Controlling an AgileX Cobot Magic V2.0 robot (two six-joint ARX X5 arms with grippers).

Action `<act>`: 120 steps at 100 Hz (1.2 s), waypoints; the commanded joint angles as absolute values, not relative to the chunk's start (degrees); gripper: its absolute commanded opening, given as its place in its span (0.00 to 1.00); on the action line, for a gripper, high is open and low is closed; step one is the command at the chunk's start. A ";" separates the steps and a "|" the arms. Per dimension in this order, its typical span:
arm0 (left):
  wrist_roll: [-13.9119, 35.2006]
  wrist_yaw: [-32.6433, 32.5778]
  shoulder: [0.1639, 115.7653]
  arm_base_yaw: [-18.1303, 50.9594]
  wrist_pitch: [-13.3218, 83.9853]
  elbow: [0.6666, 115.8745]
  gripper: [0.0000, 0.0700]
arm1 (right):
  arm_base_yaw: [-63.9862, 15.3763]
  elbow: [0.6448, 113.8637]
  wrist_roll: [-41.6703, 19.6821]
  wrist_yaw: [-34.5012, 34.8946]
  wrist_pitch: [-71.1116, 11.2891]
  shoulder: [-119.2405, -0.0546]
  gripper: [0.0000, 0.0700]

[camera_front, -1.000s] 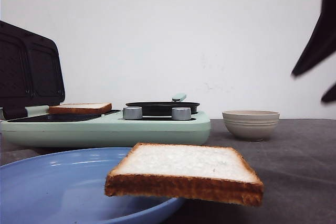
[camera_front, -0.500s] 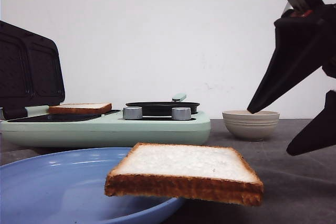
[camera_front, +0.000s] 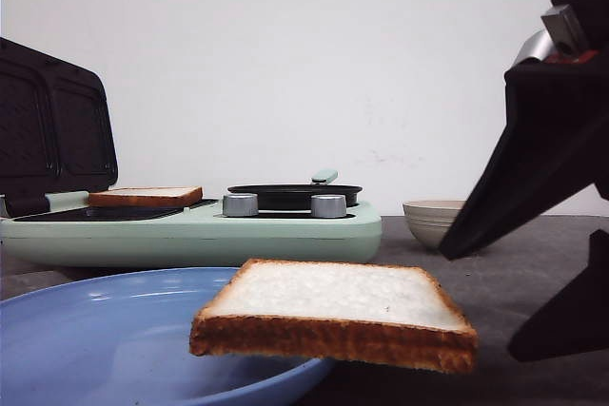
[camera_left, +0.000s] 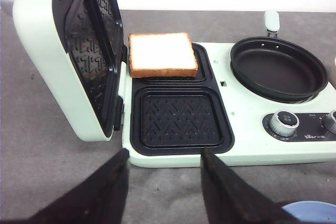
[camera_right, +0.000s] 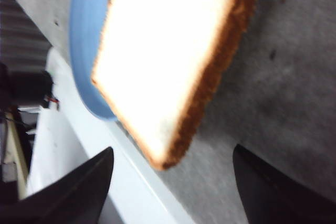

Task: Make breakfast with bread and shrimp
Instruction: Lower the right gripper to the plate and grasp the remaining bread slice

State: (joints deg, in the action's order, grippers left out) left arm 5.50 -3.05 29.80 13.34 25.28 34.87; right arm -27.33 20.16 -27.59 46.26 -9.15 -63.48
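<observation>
My right gripper needs to move toward the near corner of the bread slice on the blue plate before it closes. Its fingers stop short of that corner, so they would miss if I closed them now.
One bread slice (camera_front: 333, 316) lies on the right rim of a blue plate (camera_front: 95, 339) and overhangs it; it also shows in the right wrist view (camera_right: 168, 61). A second slice (camera_front: 145, 197) lies on the far grill plate of the breakfast maker, also seen in the left wrist view (camera_left: 163, 54). My right gripper (camera_front: 481, 303) is open and empty, just right of the near slice, its jaws apart beyond the slice's corner (camera_right: 173, 151). My left gripper (camera_left: 165, 153) is open and empty, in front of the maker's near grill plate. No shrimp is in view.
The mint-green breakfast maker (camera_front: 190, 235) stands at the back left with its lid (camera_left: 68, 61) open upright. A black pan (camera_left: 275, 69) sits on its right half, with two knobs (camera_front: 240, 204) in front. A beige bowl (camera_front: 428, 221) stands behind my right gripper, partly hidden.
My right gripper has come in from the upper right and moved down and left toward the near slice, now covering part of the bowl. Bread and plate have not moved.
</observation>
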 commanded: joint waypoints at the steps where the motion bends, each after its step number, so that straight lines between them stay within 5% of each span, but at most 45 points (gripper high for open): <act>1: 5.50 -3.16 29.85 13.41 24.64 34.96 0.29 | -27.68 19.66 -31.40 46.61 -6.24 -64.01 0.64; 110: 5.65 -2.98 29.47 13.41 24.67 34.96 0.29 | -29.74 18.70 -34.24 52.64 8.10 -76.58 0.63; 120: 5.65 -2.98 29.47 13.41 24.67 34.96 0.29 | -30.87 18.70 -35.24 52.51 10.00 -76.77 0.55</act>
